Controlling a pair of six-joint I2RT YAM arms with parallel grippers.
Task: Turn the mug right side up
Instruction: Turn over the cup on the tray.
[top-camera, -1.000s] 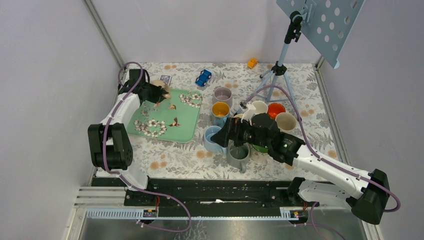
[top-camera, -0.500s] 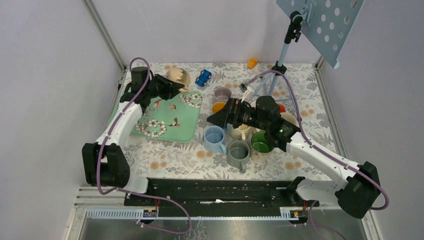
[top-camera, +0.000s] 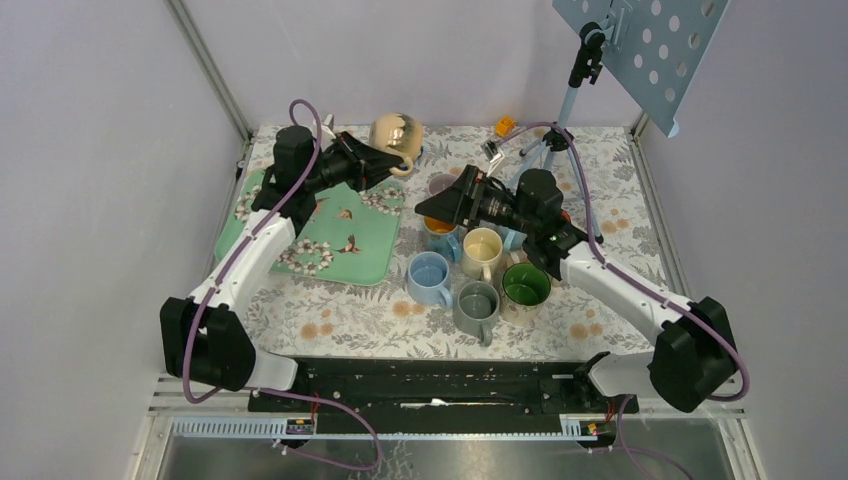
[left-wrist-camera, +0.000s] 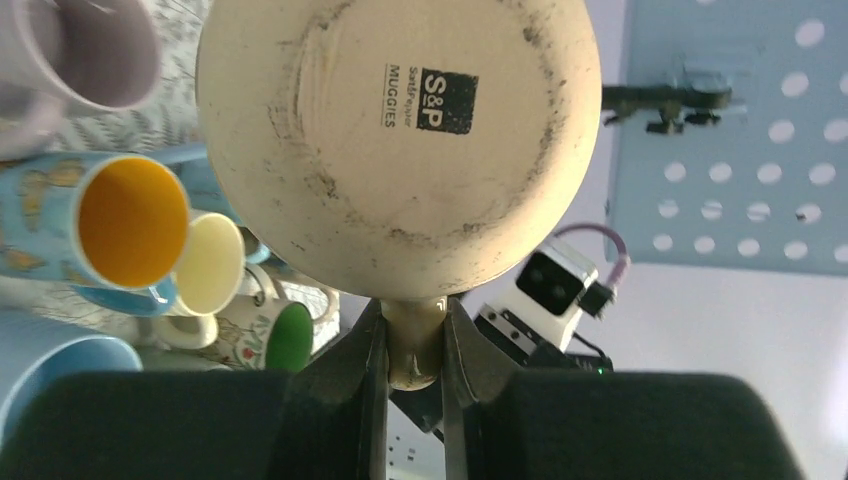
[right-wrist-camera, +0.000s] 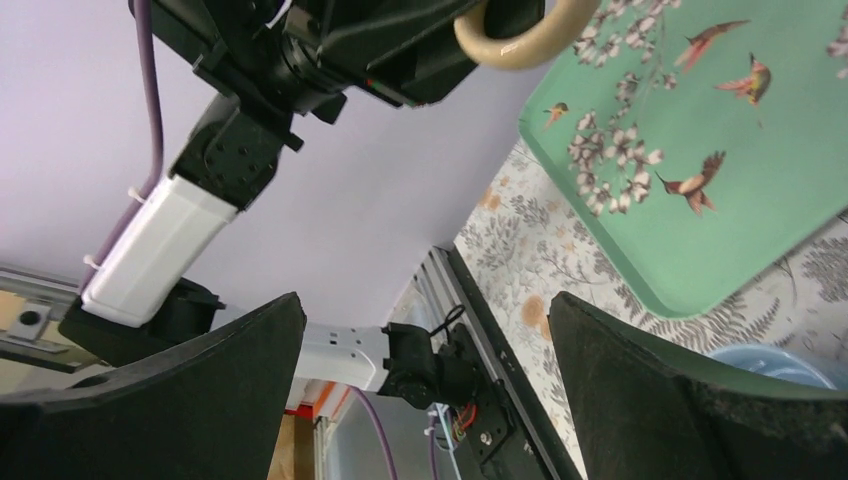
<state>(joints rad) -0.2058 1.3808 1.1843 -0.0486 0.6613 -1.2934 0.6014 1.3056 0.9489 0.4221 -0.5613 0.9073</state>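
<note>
The beige mug needs to be set upright. My right gripper will next grab the beige mug's handle (left-wrist-camera: 414, 350) from the side opposite its stamped base (left-wrist-camera: 400, 140).
A beige mug (top-camera: 397, 133) hangs in the air over the tray's back right corner, lying on its side. My left gripper (top-camera: 376, 160) is shut on its handle. In the left wrist view the mug's stamped base (left-wrist-camera: 400, 140) faces the camera and the fingers (left-wrist-camera: 365, 350) pinch the handle at my left gripper (left-wrist-camera: 415, 350). My right gripper (top-camera: 425, 208) is open and empty, raised above the cluster of mugs and pointing left toward the held mug. In the right wrist view my right gripper (right-wrist-camera: 425, 310) is wide apart, and the mug's handle (right-wrist-camera: 520, 40) shows at the top.
A green bird-patterned tray (top-camera: 370, 255) lies at the left, also in the right wrist view (right-wrist-camera: 780, 180). Several upright mugs stand at centre: blue (top-camera: 430, 277), grey (top-camera: 477, 303), green (top-camera: 525, 285), cream (top-camera: 481, 247), lilac (top-camera: 443, 185). A tripod stand (top-camera: 555, 130) and an orange toy (top-camera: 505, 125) stand at the back.
My left gripper has lifted the beige mug from the tray's back left corner up and to the right. My right arm has risen off the mugs and swung back and left, still open.
</note>
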